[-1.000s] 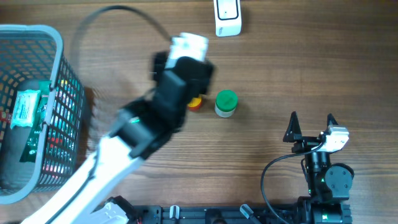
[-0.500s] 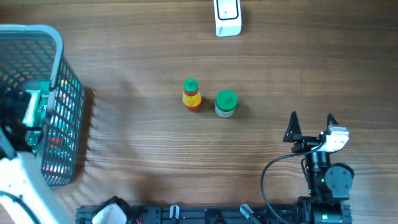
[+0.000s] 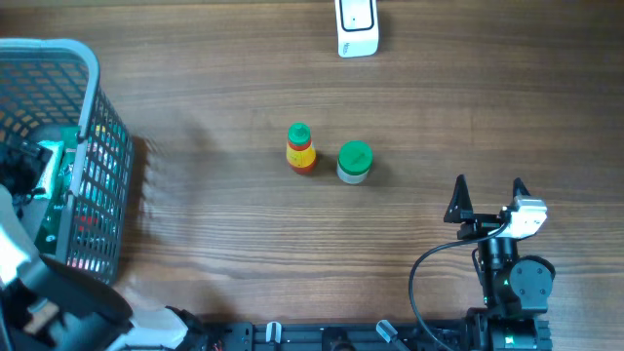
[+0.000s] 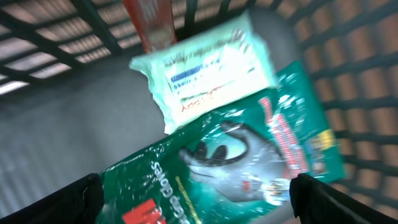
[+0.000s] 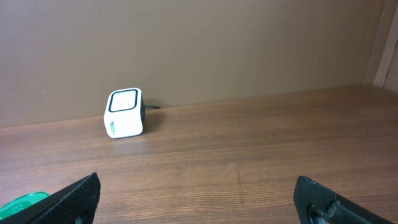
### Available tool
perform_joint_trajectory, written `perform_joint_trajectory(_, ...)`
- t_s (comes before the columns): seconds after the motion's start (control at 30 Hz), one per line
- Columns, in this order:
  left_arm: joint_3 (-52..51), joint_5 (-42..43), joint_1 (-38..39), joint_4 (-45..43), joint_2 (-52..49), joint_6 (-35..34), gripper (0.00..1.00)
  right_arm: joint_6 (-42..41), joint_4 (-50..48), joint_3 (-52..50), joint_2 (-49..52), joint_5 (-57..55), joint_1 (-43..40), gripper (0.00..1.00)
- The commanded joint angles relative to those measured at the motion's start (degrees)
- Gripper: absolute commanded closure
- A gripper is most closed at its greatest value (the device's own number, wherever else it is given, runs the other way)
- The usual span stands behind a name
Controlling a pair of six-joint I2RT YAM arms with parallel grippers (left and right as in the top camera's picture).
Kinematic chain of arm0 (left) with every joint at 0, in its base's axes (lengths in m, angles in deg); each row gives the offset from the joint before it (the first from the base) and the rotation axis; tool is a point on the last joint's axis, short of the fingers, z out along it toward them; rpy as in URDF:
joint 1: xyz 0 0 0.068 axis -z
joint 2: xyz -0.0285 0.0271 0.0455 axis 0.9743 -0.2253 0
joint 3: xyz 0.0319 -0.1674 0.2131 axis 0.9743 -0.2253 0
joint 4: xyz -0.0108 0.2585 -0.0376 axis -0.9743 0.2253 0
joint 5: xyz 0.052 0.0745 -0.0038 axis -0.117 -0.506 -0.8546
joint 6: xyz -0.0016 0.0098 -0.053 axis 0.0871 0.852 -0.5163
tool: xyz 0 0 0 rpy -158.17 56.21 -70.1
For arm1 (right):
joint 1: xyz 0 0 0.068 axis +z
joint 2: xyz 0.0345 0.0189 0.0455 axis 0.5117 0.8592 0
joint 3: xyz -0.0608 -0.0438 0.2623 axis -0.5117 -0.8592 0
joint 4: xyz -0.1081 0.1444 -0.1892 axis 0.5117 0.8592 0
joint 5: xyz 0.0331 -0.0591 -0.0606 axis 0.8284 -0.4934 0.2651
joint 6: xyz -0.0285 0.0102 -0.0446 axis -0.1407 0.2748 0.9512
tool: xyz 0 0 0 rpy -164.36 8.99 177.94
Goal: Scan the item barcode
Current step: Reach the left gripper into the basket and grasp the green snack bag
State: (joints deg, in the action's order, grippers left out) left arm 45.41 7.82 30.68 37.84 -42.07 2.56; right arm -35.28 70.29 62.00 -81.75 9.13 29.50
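The barcode on the green foil packet (image 4: 236, 155) needs to be scanned, so my left gripper should next grip the packet's long edge and leave its broad sides uncovered.
My left gripper (image 4: 199, 196) hangs open inside the grey mesh basket (image 3: 90, 60), its jaws wide on either side of a green foil packet (image 4: 236, 155) without touching it. A white-and-green packet (image 4: 208, 68) lies just beyond that, partly on top of it, and a red item (image 4: 149, 25) lies past both. The white barcode scanner (image 3: 357, 27) stands at the table's far edge and shows in the right wrist view as a white scanner (image 5: 124, 113). My right gripper (image 3: 487, 195) rests open at the front right with nothing between its fingers.
A yellow-and-red bottle with a green cap (image 3: 300, 148) and a green-lidded jar (image 3: 354, 162) stand together mid-table. The basket's mesh wall (image 4: 348, 93) rises close around the left gripper. A black cable (image 3: 419, 278) loops by the right arm's base.
My left arm has swung from the bottle at mid-table to the basket on the left, and its jaws have widened. The bottle stays standing. The right arm has not moved.
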Motion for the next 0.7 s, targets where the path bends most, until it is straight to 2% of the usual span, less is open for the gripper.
perform_joint_trajectory(0.0, 0.0, 0.9, -0.5, 0.1, -6.2, 6.0, 0.02, 0.5, -0.2, -0.1, 0.0, -0.8, -0.2, 0.00)
perform_joint_trajectory(0.23, 0.0, 0.7, -0.5, -0.3, -12.6, 10.2, 0.01, 0.5, -0.2, -0.1, 0.0, -0.8, -0.2, 0.00)
perform_joint_trajectory(0.43, -2.8, 1.3, -0.5, -0.5, -15.9, 10.4, 0.02, 0.5, -0.2, -0.1, 0.0, -0.8, -0.2, 0.00)
perform_joint_trajectory(0.53, -4.5, 2.4, -0.5, -0.5, -16.7, 10.4, 0.17, 0.5, -0.2, -0.1, 0.0, -0.8, -0.2, 0.00)
perform_joint_trajectory(0.67, -4.6, 2.4, -0.5, 0.4, -16.7, 10.4, 0.21, 0.5, -0.2, -0.1, 0.0, -0.8, -0.2, 0.00)
